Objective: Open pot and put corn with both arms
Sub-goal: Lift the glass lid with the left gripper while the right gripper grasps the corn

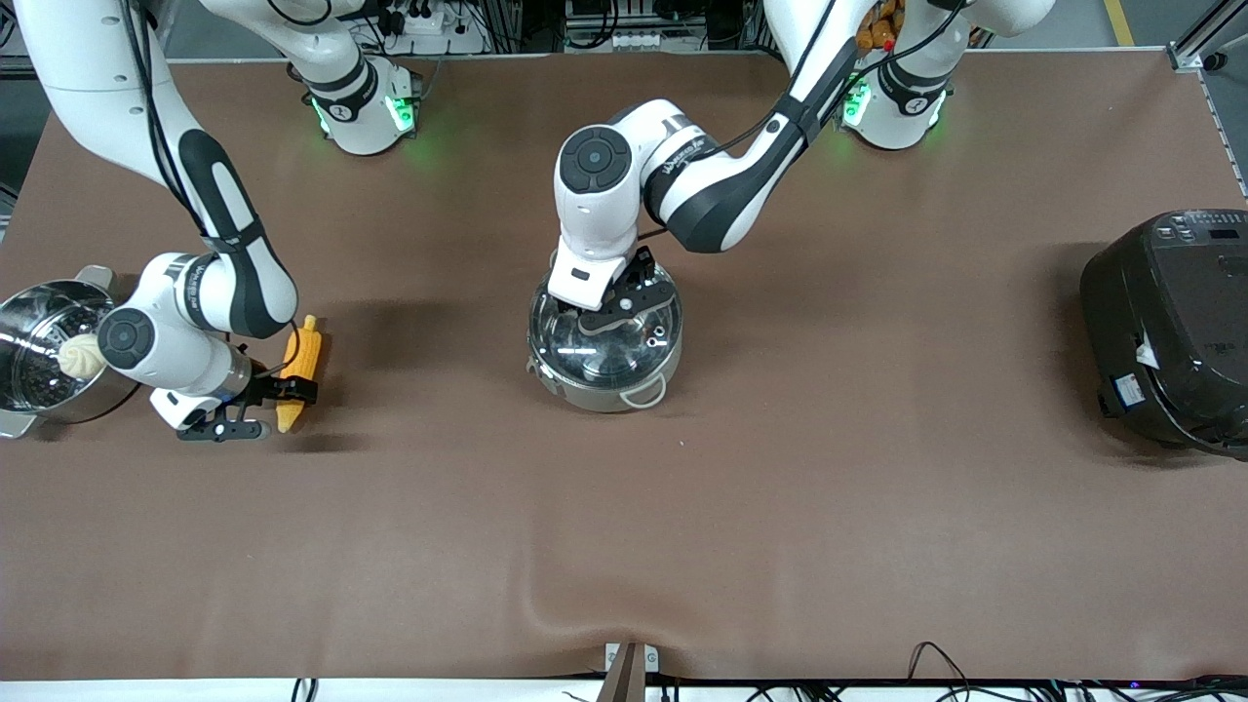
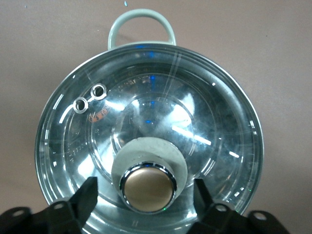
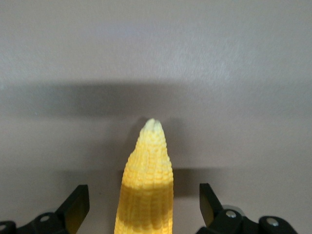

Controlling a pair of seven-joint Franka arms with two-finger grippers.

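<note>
The corn's tapered end (image 3: 151, 137) is beside my right gripper's fingers, which are still short of its thick body (image 3: 144, 222). My right gripper needs to move to the thick body before it closes on the corn.
The steel pot (image 1: 585, 396) stands mid-table with its glass lid (image 1: 624, 353) on. My left gripper (image 1: 624, 304) hangs over the lid. In the left wrist view the left gripper (image 2: 146, 189) is open, with one finger (image 2: 86, 196) on each side of the metal knob (image 2: 147, 190) and not touching it. The corn (image 1: 298, 369) lies on the cloth toward the right arm's end of the table. My right gripper (image 1: 283, 395) is down over it. In the right wrist view the right gripper (image 3: 144, 196) is open and straddles the corn (image 3: 146, 180) with gaps on both sides.
A steel steamer pot (image 1: 29, 390) with a white bun (image 1: 82, 357) stands at the right arm's table edge, close to that arm's wrist. A big black cooker (image 1: 1170, 327) stands at the left arm's end. The brown cloth has a fold (image 1: 546, 604) near the front edge.
</note>
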